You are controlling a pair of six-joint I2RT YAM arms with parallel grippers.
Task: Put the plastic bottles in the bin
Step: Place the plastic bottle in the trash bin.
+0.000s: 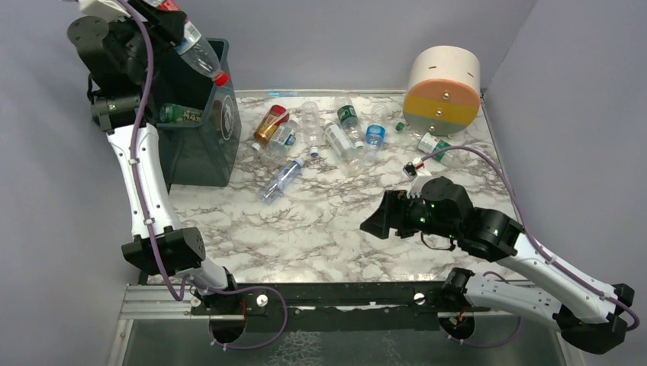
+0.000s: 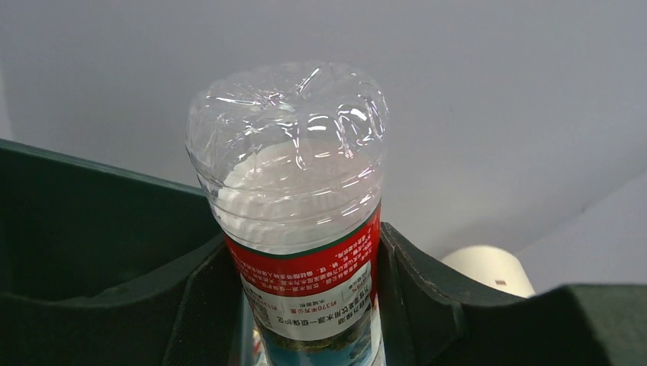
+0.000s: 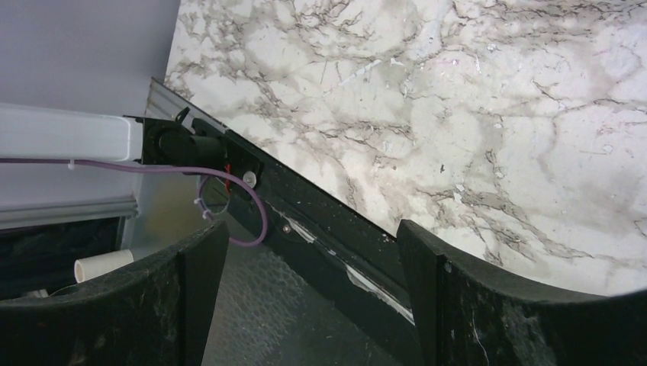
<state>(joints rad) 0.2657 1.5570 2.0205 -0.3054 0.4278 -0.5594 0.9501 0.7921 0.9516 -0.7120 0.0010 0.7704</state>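
Observation:
I must keep holding the clear bottle with my left gripper; its red cap sticks out over the bin's rim, so it could catch or tip outside if released now. I should move my left gripper about 9 cm to the left and lower it about 8 cm first, then let go of the bottle.
My left gripper [image 1: 169,19] is raised at the far left, above the dark green bin [image 1: 200,152], and is shut on a clear bottle [image 1: 200,55] with a red cap that slants down toward the bin's opening. In the left wrist view the fingers [image 2: 206,297] press both sides of that bottle's red-and-white label [image 2: 305,282], with its ribbed base [image 2: 290,145] pointing up toward the camera. One green-labelled bottle [image 1: 179,114] lies inside the bin. Several more bottles lie on the marble: an amber one [image 1: 268,126] and clear ones [image 1: 282,179], [image 1: 347,126]. My right gripper [image 1: 375,223] hovers open and empty over mid-table.
A big cream, orange and yellow cylinder [image 1: 442,90] stands at the back right, with a green-labelled bottle [image 1: 431,143] just in front of it. The right wrist view shows the marble table's near edge [image 3: 366,221], the black rail and a purple cable [image 3: 255,210].

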